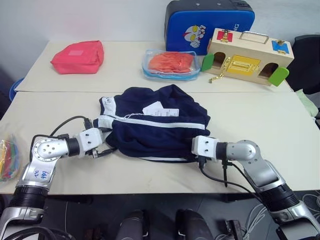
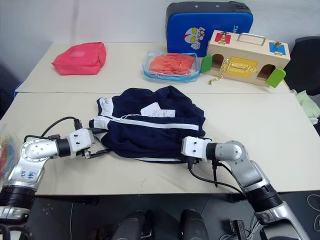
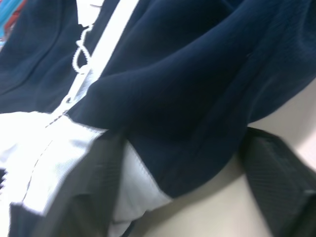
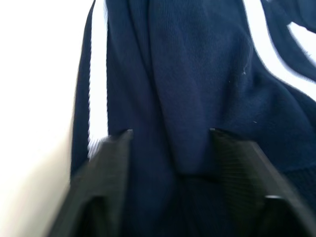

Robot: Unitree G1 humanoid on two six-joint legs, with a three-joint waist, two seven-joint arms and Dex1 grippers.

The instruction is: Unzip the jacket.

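Note:
My left gripper pinches the navy fold (image 1: 113, 142) beside the white collar next, since that fold bulges up between the open fingers while the jacket's body (image 1: 160, 132) lies slack.
The navy-blue jacket (image 1: 155, 125) lies crumpled in the middle of the near table, with thin white stripes, white paper tags (image 1: 161, 110) on top and a white collar at its left end. My left gripper (image 1: 102, 148) sits at that collar end. In the left wrist view its fingers (image 3: 84, 197) stand apart, with part of the white collar panel and navy cloth between them, and the white zipper (image 3: 81, 74) beyond the left finger. My right gripper (image 1: 193, 150) is at the jacket's near right hem. In the right wrist view its fingers (image 4: 106, 177) press on a fold of navy cloth that fills the gap between them.
On the far table lie a red pouch (image 1: 78, 57), an orange cloth in a clear bag (image 1: 171, 64), a blue case (image 1: 210, 25) and a wooden latch box (image 1: 247, 56). Colourful items (image 1: 7, 157) sit at the near table's left edge.

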